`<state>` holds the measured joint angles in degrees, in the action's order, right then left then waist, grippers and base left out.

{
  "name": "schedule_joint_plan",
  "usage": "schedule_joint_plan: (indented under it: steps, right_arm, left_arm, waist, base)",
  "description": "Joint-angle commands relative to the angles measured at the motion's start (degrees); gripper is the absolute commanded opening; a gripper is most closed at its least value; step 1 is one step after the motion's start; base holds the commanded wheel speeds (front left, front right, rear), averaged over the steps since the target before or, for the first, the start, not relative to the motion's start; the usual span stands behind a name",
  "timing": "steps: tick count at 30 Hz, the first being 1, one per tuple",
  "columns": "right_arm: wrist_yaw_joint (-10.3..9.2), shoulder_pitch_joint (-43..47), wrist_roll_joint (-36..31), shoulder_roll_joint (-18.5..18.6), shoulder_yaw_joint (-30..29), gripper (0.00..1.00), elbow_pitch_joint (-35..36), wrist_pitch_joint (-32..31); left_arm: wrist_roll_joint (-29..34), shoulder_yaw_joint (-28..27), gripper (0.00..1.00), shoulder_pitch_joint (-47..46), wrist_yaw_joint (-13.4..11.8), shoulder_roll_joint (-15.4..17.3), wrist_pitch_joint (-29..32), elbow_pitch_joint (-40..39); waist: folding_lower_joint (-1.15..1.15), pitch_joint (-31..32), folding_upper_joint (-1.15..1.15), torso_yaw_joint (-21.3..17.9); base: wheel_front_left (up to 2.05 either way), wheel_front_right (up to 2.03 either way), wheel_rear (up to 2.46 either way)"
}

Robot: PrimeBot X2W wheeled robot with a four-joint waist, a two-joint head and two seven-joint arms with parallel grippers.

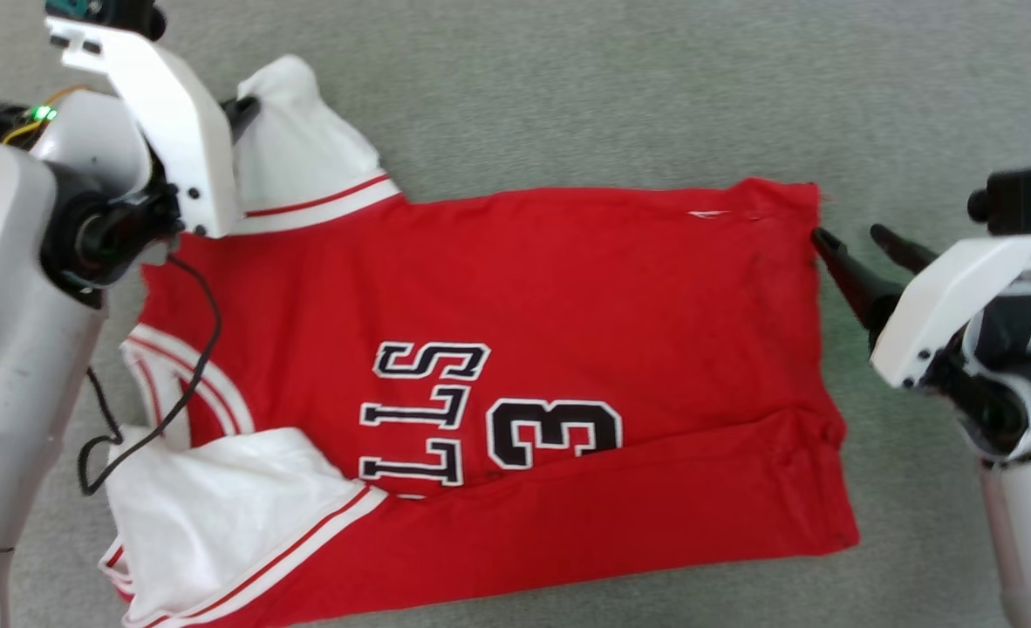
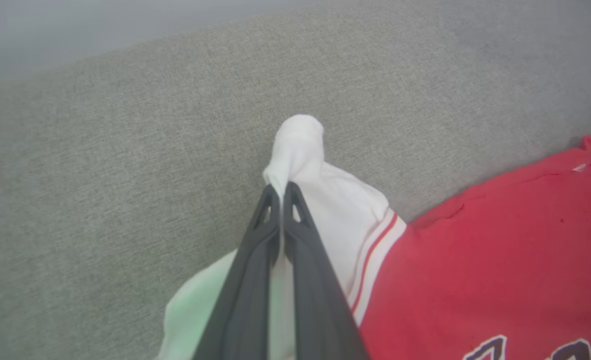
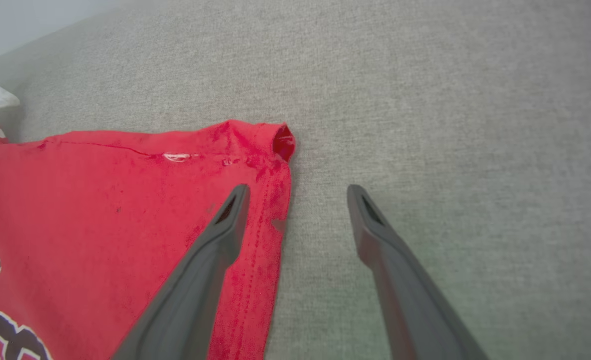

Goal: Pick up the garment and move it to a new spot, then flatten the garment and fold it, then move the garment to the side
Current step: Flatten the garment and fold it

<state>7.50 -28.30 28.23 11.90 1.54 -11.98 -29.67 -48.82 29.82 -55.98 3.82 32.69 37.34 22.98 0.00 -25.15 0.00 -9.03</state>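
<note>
My right gripper is going to grab the shirt's hem corner with the small white mark (image 1: 795,202) next, to fold the open half of the shirt over the black lettering (image 1: 423,413).
The garment (image 1: 568,331), a red shirt with white sleeves and black lettering, lies spread on the grey fabric surface, its near long edge folded over. My left gripper (image 2: 280,192) is shut on the far white sleeve (image 2: 320,200), pinching a fold of it that pokes up past the fingertips; in the head view the gripper (image 1: 249,105) sits behind the white wrist bracket. My right gripper (image 3: 298,192) is open at the shirt's hem corner (image 3: 275,145), one finger over the red cloth, the other over bare surface; it also appears at the right in the head view (image 1: 847,237).
A grey woven surface (image 1: 620,96) runs all around the shirt. A black cable (image 1: 162,410) from my left arm dangles over the collar end and the near white sleeve (image 1: 219,515). Both pale forearms flank the shirt.
</note>
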Motion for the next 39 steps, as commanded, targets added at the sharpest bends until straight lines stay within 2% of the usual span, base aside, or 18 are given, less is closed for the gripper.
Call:
schedule_joint_plan:
  steps: [1, 8, 13, 14, 15, 16, 17, 27, 35, 39]
  right_arm:
    - [-0.02, -1.82, 0.09, 0.57, -0.04, 1.0, -0.63, -1.1]
    - [-0.02, -9.54, -1.6, 2.57, -0.09, 1.0, -7.79, -8.96]
    - [-0.03, -10.96, -2.34, 1.59, 1.27, 1.0, -15.93, -15.92]
    - [-0.03, -10.89, -2.38, 1.29, 1.22, 0.85, -17.5, -17.47]
    - [-0.03, -10.85, -2.61, 1.13, 1.34, 0.39, -18.95, -19.16]
    - [-0.03, -10.89, -2.57, 0.92, 1.36, 0.04, -19.76, -20.05]
    - [-0.02, -11.85, -2.62, 0.79, 1.2, 0.0, -20.52, -21.09]
    - [-0.03, -12.33, -2.55, 4.01, 1.16, 0.0, -12.26, -15.5]
    - [-0.02, -1.69, -1.31, 4.71, -0.46, 0.0, -4.25, -13.45]
    - [-0.02, 5.18, -0.85, 3.7, -2.05, 0.0, -0.81, -12.27]
  left_arm:
    - [0.51, 0.33, 0.0, -0.75, 0.23, -0.56, -0.66, -0.69]
    - [1.81, 0.94, 0.0, -1.58, 0.16, -1.93, -3.48, -4.49]
    - [1.62, 1.07, 0.0, -0.32, 0.45, -2.23, -4.74, -5.12]
    - [1.44, 1.02, 0.0, -0.14, 0.53, -2.27, -4.95, -5.13]
    - [1.27, 0.96, 0.0, 0.04, 0.6, -2.3, -5.17, -5.1]
    - [1.2, 0.94, 0.0, 0.23, 0.66, -2.31, -5.34, -5.03]
    - [0.74, 0.78, 0.0, 0.7, 0.81, -2.43, -5.94, -4.71]
    - [-1.84, -1.3, 0.0, 6.31, 0.69, -2.07, -10.67, -4.14]
    - [-4.58, -3.71, 0.0, 18.39, -1.25, -1.11, -16.29, -8.4]
    - [-5.69, -4.53, 0.0, 26.84, -2.8, -0.54, -19.6, -11.83]
  waist:
    - [0.0, -0.93, 0.0, 2.02]
    - [0.0, -3.51, 0.0, 5.49]
    - [0.0, -3.87, 0.0, 6.62]
    - [0.0, -3.88, 0.0, 6.78]
    - [0.0, -3.86, 0.0, 6.93]
    - [0.0, -3.84, 0.0, 7.05]
    - [0.0, -3.58, 0.0, 7.38]
    - [0.0, 2.85, 0.0, 7.8]
    - [0.0, 10.37, 0.0, 8.66]
    - [0.0, 13.12, 0.0, 8.96]
  base:
    - [0.0, 0.0, 0.0]
    - [0.0, 0.0, 0.0]
    - [0.0, 0.0, 0.0]
    - [0.0, 0.0, 0.0]
    - [0.0, 0.0, 0.0]
    - [0.0, 0.0, 0.0]
    - [0.0, 0.0, 0.0]
    - [0.0, 0.0, 0.0]
    - [0.0, 0.0, 0.0]
    - [0.0, 0.0, 0.0]
